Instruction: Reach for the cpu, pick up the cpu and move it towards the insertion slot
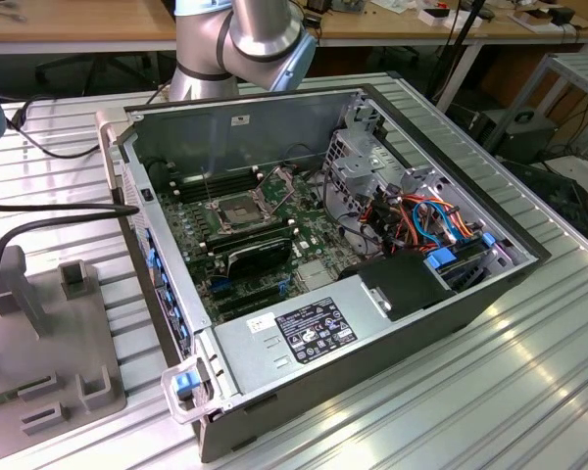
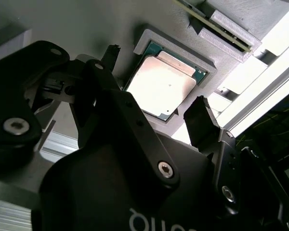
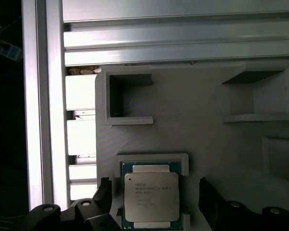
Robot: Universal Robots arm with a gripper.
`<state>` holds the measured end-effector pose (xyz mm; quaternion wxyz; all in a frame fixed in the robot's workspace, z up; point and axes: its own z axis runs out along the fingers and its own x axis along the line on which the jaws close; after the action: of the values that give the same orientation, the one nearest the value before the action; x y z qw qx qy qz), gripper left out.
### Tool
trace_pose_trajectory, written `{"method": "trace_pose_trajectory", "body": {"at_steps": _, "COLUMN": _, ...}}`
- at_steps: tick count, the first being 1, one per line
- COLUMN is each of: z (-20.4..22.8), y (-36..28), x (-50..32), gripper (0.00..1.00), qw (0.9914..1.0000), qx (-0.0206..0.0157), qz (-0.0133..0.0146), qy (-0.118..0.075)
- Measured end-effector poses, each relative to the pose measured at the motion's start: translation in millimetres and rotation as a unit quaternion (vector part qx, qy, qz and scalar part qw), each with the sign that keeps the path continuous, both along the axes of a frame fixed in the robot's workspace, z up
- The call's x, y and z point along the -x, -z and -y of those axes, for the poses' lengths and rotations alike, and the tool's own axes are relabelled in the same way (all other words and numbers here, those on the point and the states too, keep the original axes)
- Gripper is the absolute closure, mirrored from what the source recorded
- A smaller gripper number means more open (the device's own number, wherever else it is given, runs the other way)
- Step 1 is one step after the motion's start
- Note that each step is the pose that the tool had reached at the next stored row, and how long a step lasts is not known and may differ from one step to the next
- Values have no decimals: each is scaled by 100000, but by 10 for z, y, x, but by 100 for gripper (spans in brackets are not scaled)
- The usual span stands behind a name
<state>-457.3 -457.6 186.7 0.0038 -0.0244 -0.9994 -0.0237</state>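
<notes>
The hollow's grey sides wrap around the cpu's corners, so the robot's gripper needs to pick up the cpu next by its opposite side edges, in the open gaps.
The cpu is a thin square chip with a pale silver face, lying flat in a shallow recess of the grey fixture plate. My gripper hangs just above it, open. One dark finger stands on each side of the chip, clear of its edges, and nothing is held. In the exterior view the insertion slot sits on the motherboard inside the open computer case, with its thin metal bracket hinged up.
The grey fixture plate lies at the exterior view's left on the ribbed aluminium table. Inside the case are a black card, a power supply and coloured cables. Empty pockets sit beside the chip.
</notes>
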Motion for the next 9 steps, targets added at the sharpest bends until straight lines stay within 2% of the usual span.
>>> {"method": "trace_pose_trajectory", "body": {"at_steps": 9, "z": 0, "y": 0, "x": 0, "gripper": 18, "qw": 100000, "qx": 15, "qz": -1, "qy": 0}}
